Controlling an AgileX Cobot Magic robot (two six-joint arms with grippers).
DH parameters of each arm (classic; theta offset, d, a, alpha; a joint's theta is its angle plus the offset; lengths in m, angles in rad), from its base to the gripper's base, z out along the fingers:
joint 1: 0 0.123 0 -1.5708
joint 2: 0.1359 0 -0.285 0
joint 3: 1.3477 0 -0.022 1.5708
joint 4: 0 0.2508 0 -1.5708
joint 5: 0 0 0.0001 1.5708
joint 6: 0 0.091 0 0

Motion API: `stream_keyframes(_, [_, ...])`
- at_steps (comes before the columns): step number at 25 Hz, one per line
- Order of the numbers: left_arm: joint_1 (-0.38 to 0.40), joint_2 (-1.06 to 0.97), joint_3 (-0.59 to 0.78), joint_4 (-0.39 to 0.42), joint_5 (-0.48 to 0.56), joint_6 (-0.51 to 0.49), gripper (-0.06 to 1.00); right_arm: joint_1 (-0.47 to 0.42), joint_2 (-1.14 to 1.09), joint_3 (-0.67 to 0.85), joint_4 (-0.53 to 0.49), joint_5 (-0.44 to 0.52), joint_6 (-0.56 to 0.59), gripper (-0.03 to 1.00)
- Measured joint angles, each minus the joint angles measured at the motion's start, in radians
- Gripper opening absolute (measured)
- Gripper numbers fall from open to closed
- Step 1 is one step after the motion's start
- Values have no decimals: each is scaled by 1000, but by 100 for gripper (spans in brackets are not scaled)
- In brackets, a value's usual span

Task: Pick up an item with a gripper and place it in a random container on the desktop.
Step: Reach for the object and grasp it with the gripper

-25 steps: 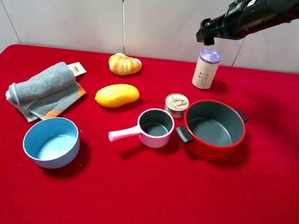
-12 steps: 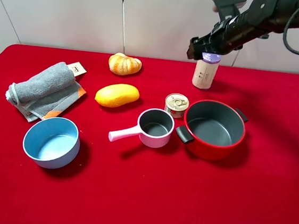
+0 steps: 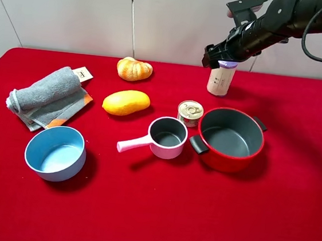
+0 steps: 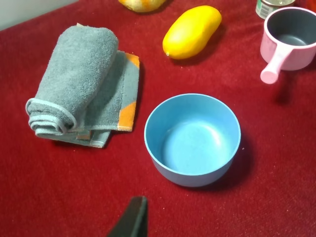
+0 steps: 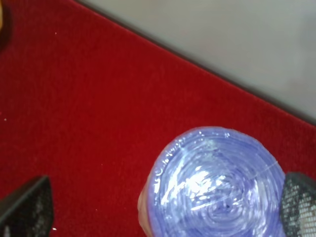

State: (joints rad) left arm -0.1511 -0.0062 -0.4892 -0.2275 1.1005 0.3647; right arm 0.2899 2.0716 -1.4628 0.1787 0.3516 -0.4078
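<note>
My right gripper lowers, before it closes on the item. In the right wrist view my fingers stop near the purple top, short of the item's beige sides.
The item (image 3: 220,82), a beige cylinder with a lilac crinkled top, stands upright at the back of the red table. My right gripper (image 3: 220,59) is down at its top, which it partly hides. In the right wrist view the purple top (image 5: 217,182) sits between the two open fingers (image 5: 24,207), the right one close against its edge and the left one clear of it. The gripper's midpoint (image 5: 163,207) is over the item. The light blue bowl (image 3: 55,152) stands at the front left, also in the left wrist view (image 4: 192,138). My left gripper (image 4: 132,221) shows only a dark tip, empty, short of the bowl.
A red two-handled pot (image 3: 230,139), a pink handled saucepan (image 3: 165,137) and a silver tin can (image 3: 190,112) stand in front of the item. A mango (image 3: 126,102), a bread roll (image 3: 134,69) and a rolled grey towel (image 3: 47,94) lie to the left.
My right gripper has come down and leftward from above the item until its fingers straddle the purple top. The item and all other things have stayed put.
</note>
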Motion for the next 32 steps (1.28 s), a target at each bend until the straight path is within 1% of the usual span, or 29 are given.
stream_keyframes(5, [0, 0, 0, 0, 0, 0, 99, -20, 8, 0, -19, 0, 0, 69])
stream_keyframes(12, [0, 0, 0, 0, 0, 0, 99, -31, 26, 0, -19, -4, 0, 69])
stream_keyframes(20, [0, 0, 0, 0, 0, 0, 99, -31, 60, 0, 4, -40, -22, 69])
stream_keyframes(25, [0, 0, 0, 0, 0, 0, 99, -31, 61, 0, 8, -76, -23, 69])
stream_keyframes(32, [0, 0, 0, 0, 0, 0, 99, -31, 81, 0, 19, -100, -24, 69])
